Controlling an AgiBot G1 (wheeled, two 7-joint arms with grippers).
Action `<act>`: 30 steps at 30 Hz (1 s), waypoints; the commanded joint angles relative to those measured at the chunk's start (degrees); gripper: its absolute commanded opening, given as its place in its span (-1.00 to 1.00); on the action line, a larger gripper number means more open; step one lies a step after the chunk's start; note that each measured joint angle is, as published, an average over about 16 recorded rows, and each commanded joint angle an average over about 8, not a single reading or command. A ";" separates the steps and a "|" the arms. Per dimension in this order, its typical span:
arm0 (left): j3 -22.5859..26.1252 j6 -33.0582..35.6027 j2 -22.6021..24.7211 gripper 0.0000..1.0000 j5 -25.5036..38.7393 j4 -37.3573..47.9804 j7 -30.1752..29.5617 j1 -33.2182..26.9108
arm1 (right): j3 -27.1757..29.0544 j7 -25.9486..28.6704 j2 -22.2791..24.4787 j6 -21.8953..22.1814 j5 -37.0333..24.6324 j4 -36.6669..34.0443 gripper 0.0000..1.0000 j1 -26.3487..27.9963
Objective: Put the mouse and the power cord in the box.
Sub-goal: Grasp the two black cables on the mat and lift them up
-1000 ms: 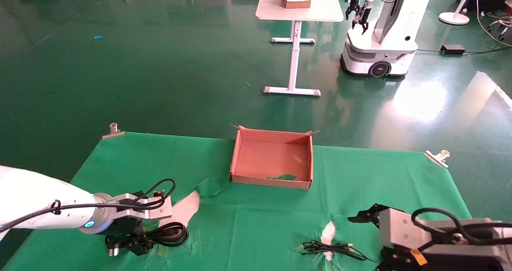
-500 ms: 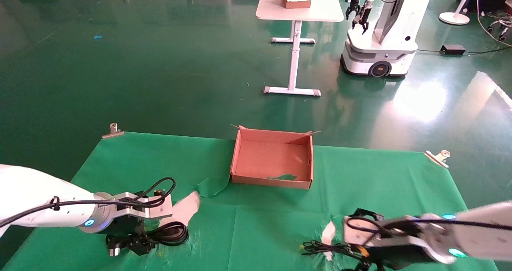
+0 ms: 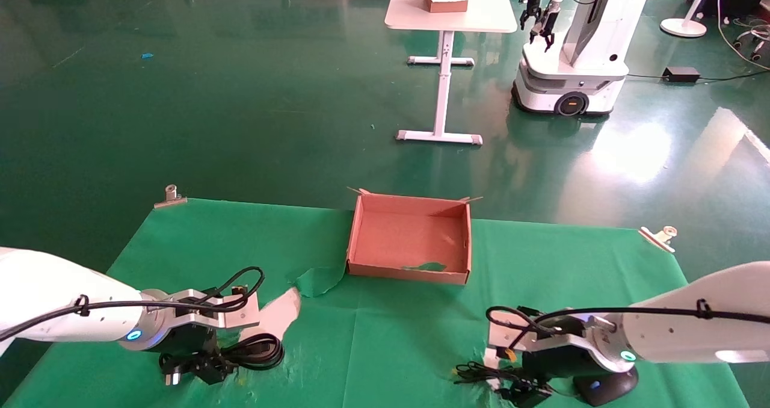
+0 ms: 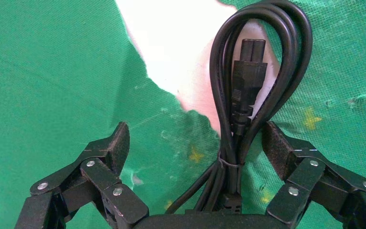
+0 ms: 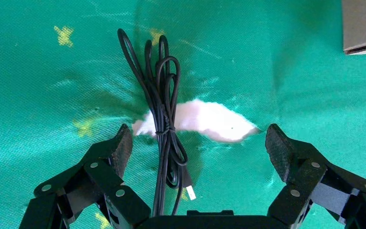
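The mouse [image 3: 603, 387] needs to go into the box [image 3: 409, 272]. My right gripper should next grab the mouse's thin coiled wire by the tied middle.
The power cord [image 3: 255, 352] lies in thick black loops on the green cloth at the front left. My left gripper [image 3: 195, 369] hangs low over it, open. In the left wrist view the tied bundle [image 4: 255, 62] runs between the fingers of that gripper [image 4: 195, 143], close to one pad. The mouse [image 3: 603, 387], black with a blue light, sits at the front right under my right arm. Its thin wire [image 3: 481, 373] is bundled to the left of it. My right gripper [image 3: 520, 390] stands open over the wire [image 5: 162, 100], which lies near one finger [image 5: 119, 148]. The box [image 3: 409, 272] stands empty at the middle back.
The cloth is torn, with white table showing at one patch [image 3: 281, 315] and another [image 3: 494, 351]. Metal clips [image 3: 170, 195] [image 3: 660, 236] hold the cloth's far corners. Beyond the table are a white desk [image 3: 448, 11] with a smaller box and another robot [image 3: 571, 65].
My right arm has swung from the front right corner toward the left, bringing its gripper over the mouse's wire and uncovering the mouse. The left arm has hardly moved.
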 commanded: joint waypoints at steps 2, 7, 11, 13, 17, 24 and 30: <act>0.01 -0.02 0.01 -1.00 0.02 0.05 0.01 -0.01 | -0.11 -0.16 -0.47 0.19 -0.17 -0.82 -1.00 0.23; -0.02 -0.01 0.00 -1.00 -0.03 0.02 0.01 -0.01 | -0.01 -0.03 -0.10 0.05 0.07 -0.22 -1.00 0.08; -0.03 -0.01 -0.01 -1.00 -0.07 0.00 0.01 -0.01 | 0.06 0.03 0.12 -0.04 0.19 0.13 -1.00 -0.03; -0.03 0.00 -0.01 -1.00 -0.10 -0.01 0.01 0.00 | 0.08 0.05 0.20 -0.08 0.24 0.26 -1.00 -0.07; -0.04 0.01 -0.02 -1.00 -0.15 -0.03 0.01 0.00 | 0.12 0.08 0.34 -0.12 0.31 0.48 -1.00 -0.14; -0.05 0.01 -0.03 -1.00 -0.21 -0.07 0.01 0.01 | 0.15 0.10 0.49 -0.18 0.39 0.74 -1.00 -0.22; -0.05 0.02 -0.03 -1.00 -0.20 -0.08 0.01 0.02 | 0.16 0.12 0.57 -0.22 0.42 0.86 -1.00 -0.25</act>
